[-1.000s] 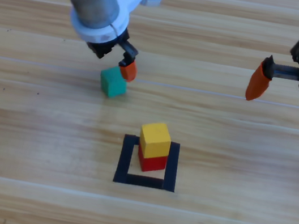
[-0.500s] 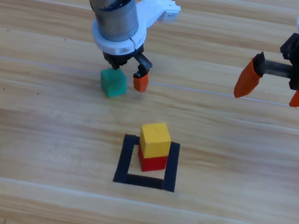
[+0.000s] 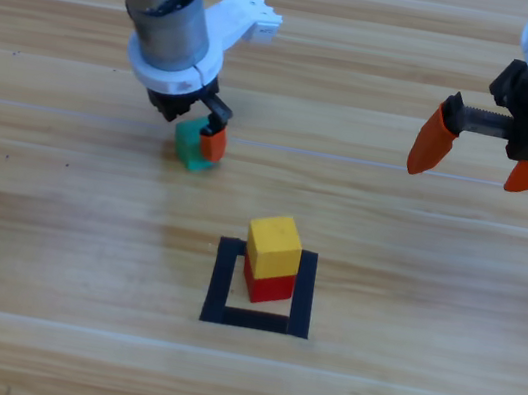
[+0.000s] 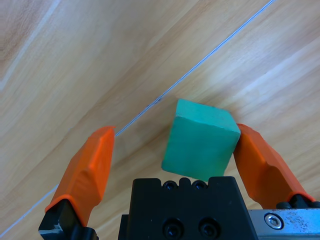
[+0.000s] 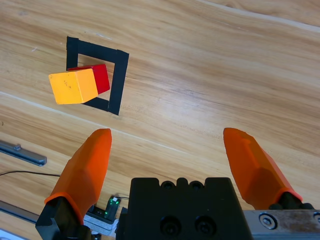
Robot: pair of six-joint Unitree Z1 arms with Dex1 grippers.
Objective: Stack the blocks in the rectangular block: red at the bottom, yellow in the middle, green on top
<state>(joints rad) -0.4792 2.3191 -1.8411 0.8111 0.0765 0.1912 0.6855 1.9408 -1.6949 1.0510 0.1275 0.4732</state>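
My left gripper is to grab the teal-green cube (image 3: 190, 145) next by its opposite sides, so that it can top the stack on the yellow cube (image 3: 274, 243).
The teal-green cube (image 3: 190, 145) rests on the table up and left of the tape square. My left gripper (image 3: 196, 136) is lowered over it, open, jaws on either side. In the left wrist view the green cube (image 4: 200, 140) touches the right jaw, with a wide gap to the left jaw. The yellow cube (image 3: 274, 243) sits on the red cube (image 3: 269, 286) inside the black tape square (image 3: 219, 281). My right gripper (image 3: 474, 152) hovers open and empty at the upper right. Its wrist view shows the yellow cube (image 5: 73, 86), red cube (image 5: 99, 77) and tape square (image 5: 118, 80).
Bare wooden tabletop surrounds the square. In the right wrist view a grey metal strip (image 5: 22, 152) and a small circuit board with a green light (image 5: 107, 210) lie near the table's edge.
My left gripper swung right past the green cube, then came back left and dropped over it, so the cube now sits between its jaws. The right gripper drifted slightly left.
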